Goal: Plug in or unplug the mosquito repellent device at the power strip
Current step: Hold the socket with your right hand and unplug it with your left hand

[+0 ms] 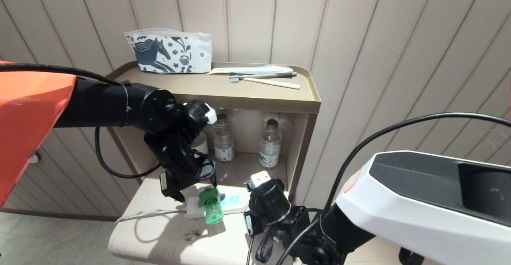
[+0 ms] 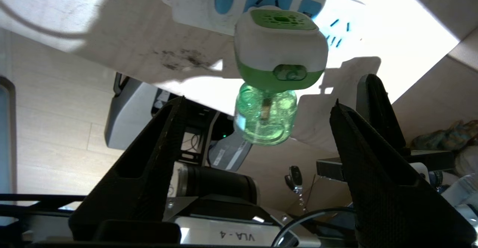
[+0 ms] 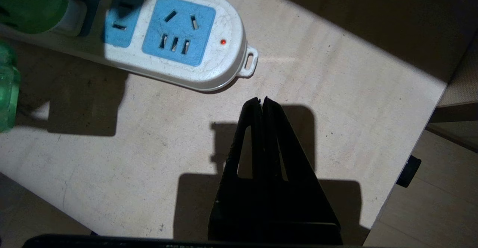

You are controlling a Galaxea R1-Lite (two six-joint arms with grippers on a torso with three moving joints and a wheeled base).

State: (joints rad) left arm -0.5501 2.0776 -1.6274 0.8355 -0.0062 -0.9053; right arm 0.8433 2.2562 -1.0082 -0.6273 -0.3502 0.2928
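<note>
My left gripper should lower about 4 cm toward the device's white body [image 2: 281,46] before it closes on it, because the fingers stop short of it, beside the green bottle [image 2: 266,114].
The green mosquito repellent device [image 1: 210,207] stands plugged into the white power strip [image 1: 235,203] on the low beige table, its translucent bottle [image 2: 266,117] reaching past the strip's near side. My left gripper [image 2: 258,101] is open just above and behind the device, its black fingers wide on either side and touching nothing. In the left wrist view the device [image 2: 278,61] covers a blue socket of the strip [image 2: 198,5]. My right gripper [image 3: 263,100] is shut and empty, hovering over bare table beside the strip's rounded end [image 3: 224,65].
Two clear water bottles [image 1: 222,139] [image 1: 269,143] stand in the cubby behind the strip. On the shelf top are a printed pouch [image 1: 169,53] and toothbrushes [image 1: 263,79]. The strip's white cord [image 1: 147,215] trails left along the table.
</note>
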